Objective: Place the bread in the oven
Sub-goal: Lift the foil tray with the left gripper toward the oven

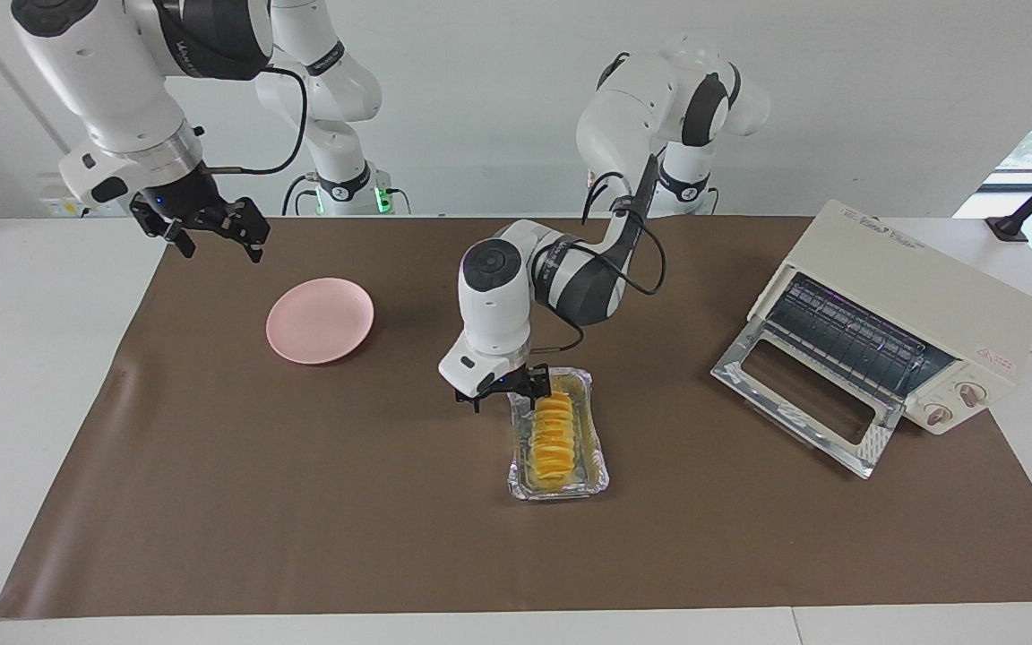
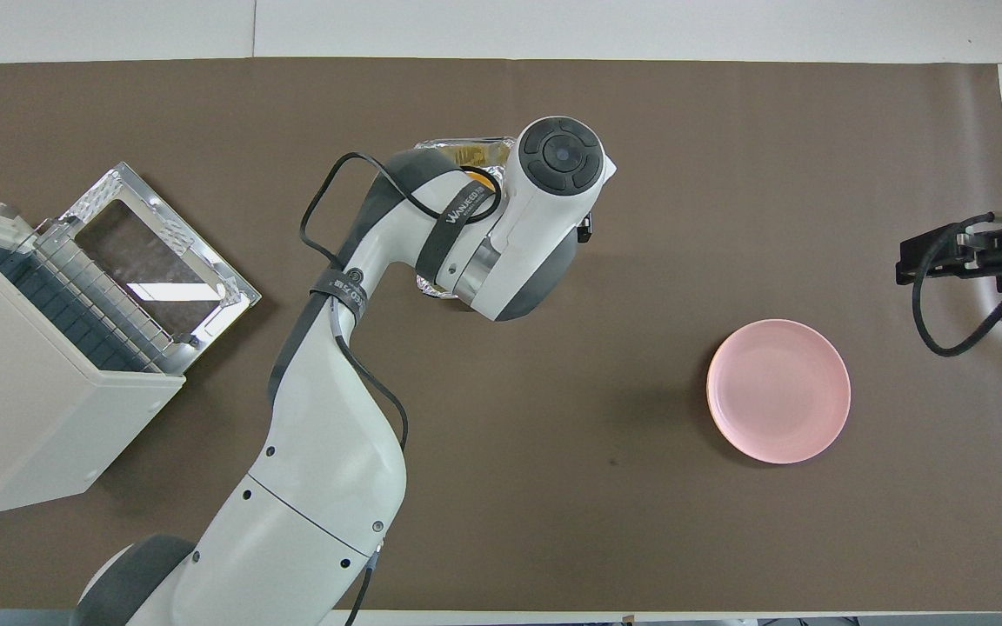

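Observation:
My left gripper grabs the bread by the rim of its foil tray (image 2: 466, 148) next to put the bread into the open oven.
The bread (image 1: 554, 434), a ridged yellow-orange loaf, lies in a crinkled foil tray (image 1: 561, 488) at mid table. My left gripper (image 1: 509, 394) is low at the tray's corner nearest the robots, on the side toward the right arm's end. It is open, one finger inside the rim beside the bread and one outside. In the overhead view the left arm covers most of the tray (image 2: 466, 148). The cream oven (image 1: 915, 300) stands at the left arm's end with its door (image 1: 803, 399) dropped open. My right gripper (image 1: 211, 235) waits open and empty in the air beside the pink plate.
A round pink plate (image 1: 320, 320) lies on the brown mat toward the right arm's end; it also shows in the overhead view (image 2: 778, 391). The oven (image 2: 23, 382) and its open door (image 2: 153, 252) take up the mat's corner at the left arm's end.

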